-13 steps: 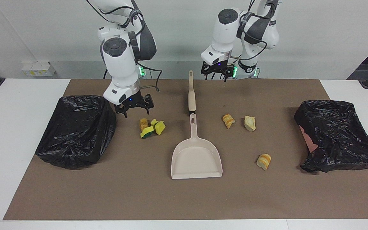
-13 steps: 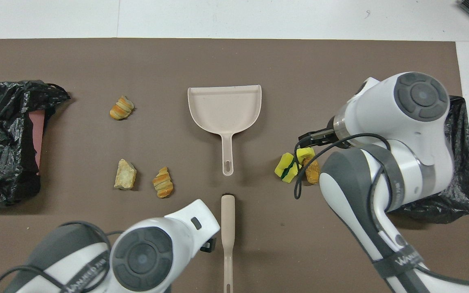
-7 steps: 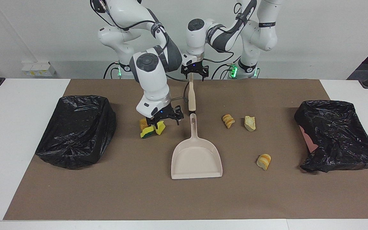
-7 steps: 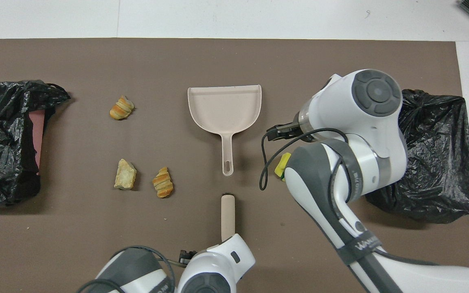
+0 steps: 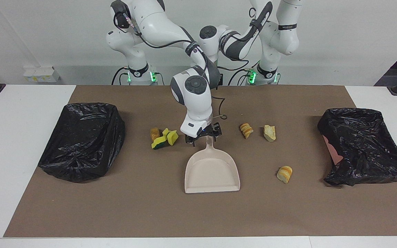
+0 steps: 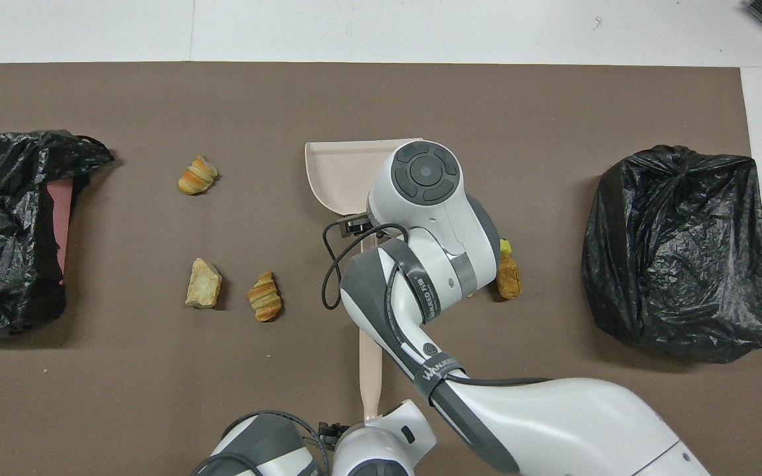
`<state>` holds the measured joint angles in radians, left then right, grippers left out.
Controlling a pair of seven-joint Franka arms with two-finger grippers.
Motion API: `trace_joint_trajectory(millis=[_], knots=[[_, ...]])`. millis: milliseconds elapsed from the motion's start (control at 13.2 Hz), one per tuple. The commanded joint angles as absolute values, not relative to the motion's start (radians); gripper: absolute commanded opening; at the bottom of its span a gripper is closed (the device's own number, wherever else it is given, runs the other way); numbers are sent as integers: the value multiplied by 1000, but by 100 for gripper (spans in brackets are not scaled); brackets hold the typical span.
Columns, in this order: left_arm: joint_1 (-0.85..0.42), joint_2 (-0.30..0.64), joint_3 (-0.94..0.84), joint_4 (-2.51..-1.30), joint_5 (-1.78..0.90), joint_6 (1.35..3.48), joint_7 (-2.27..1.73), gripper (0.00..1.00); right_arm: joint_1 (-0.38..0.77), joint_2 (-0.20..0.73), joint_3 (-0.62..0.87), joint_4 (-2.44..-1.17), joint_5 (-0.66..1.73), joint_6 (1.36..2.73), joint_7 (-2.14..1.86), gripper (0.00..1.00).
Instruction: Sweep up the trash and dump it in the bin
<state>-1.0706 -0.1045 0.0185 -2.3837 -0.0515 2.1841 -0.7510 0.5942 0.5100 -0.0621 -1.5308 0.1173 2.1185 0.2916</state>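
My right gripper should move about 3 cm back toward my base, along the dustpan handle, and about 2 cm down before it closes. Its fingertips are above the dustpan handle (image 6: pixel 368 242), near the pan (image 6: pixel 346 176), so they would miss if I closed now.
The trash lies in two groups on the brown mat. Yellow-and-green sponge pieces (image 5: pixel 165 137) and a brown lump (image 5: pixel 154 133) (image 6: pixel 508 277) sit beside the dustpan toward the right arm's end. Three bread chunks (image 5: pixel 246 130) (image 5: pixel 269 133) (image 5: pixel 284 174) lie toward the left arm's end. My right gripper (image 5: pixel 203 137) is just above the beige dustpan's handle, open, with its fingertips not yet down around the handle. My left gripper is mostly hidden by the arms, at the robots' end of the brush (image 6: pixel 370 370).
Two black bag-lined bins stand on the mat, one at the right arm's end (image 5: pixel 81 141) (image 6: pixel 682 251) and one at the left arm's end (image 5: pixel 364 144) (image 6: pixel 4 225). The right arm's forearm covers the dustpan handle and most of the sponges in the overhead view.
My right gripper has swung from beside the bin, over the sponge pieces, down toward the dustpan handle. My left arm has shifted to the brush's end near the robots.
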Motion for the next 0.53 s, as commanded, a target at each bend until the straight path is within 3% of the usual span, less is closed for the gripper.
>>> trace_joint_trajectory(millis=[0,227,379,455], knots=[[-1095,-63,31,-2402,-81,2212,-736,86,604,503,-57,-1557,114,2099,301,100],[-1086,-51,34,-2378,-83,2214,-752,69,607,486,-42,-1589,126,2092,291,100],[-1085,-52,35,-2376,-83,2215,-753,42,607,479,-40,-1600,127,2088,298,100],[-1080,-54,37,-2375,-83,2217,-752,32,610,477,-40,-1600,129,2088,305,93]])
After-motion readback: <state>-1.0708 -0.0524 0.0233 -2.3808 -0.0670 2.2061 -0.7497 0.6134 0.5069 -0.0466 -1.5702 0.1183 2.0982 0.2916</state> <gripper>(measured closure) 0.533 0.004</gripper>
